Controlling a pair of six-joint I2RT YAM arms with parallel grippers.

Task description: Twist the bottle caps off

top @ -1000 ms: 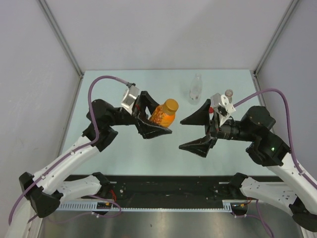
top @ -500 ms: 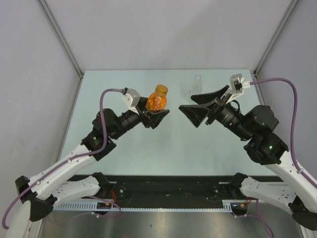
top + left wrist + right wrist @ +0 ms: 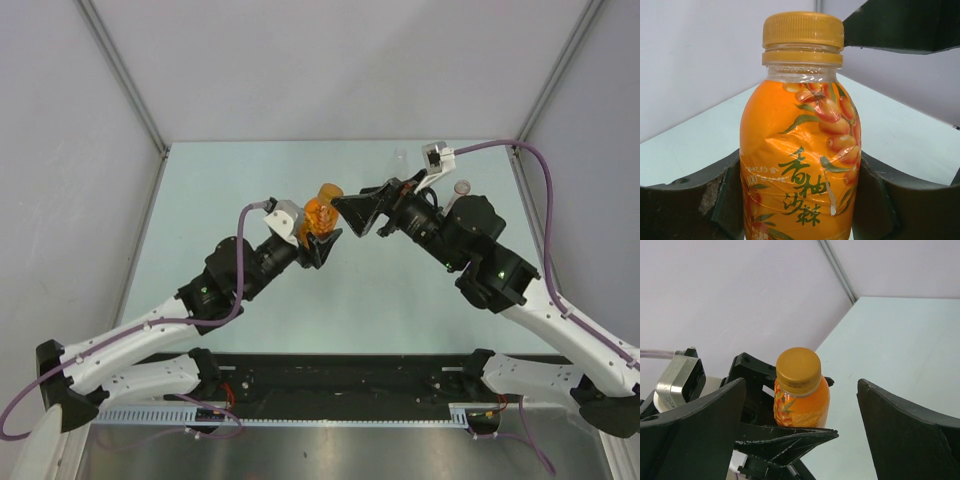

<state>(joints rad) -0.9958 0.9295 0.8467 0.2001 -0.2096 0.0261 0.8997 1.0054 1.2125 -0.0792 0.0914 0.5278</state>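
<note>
My right gripper grabs the orange cap (image 3: pixel 330 190) by its opposite sides next, to unscrew it.
My left gripper (image 3: pixel 318 236) is shut on the body of the squat orange bottle (image 3: pixel 319 215) and holds it up, tilted, above the table's middle. The left wrist view shows the bottle (image 3: pixel 800 165) upright between both fingers, with its orange cap (image 3: pixel 802 30) screwed on. My right gripper (image 3: pixel 352 210) is open, right beside the cap (image 3: pixel 330 190). In the right wrist view its fingers (image 3: pixel 695 430) stand wide on either side of the cap (image 3: pixel 798 365) without touching it. The top of a clear bottle (image 3: pixel 400 157) shows at the back. The red-ringed bottle is hidden.
The small pale round cap (image 3: pixel 461 186) of a standing bottle shows at the back right, beside the right arm. The pale green table (image 3: pixel 220 180) is walled in by grey panels on the left, back and right.
My left arm has lowered the orange bottle. My right gripper has swung left and now stands open around the cap.
</note>
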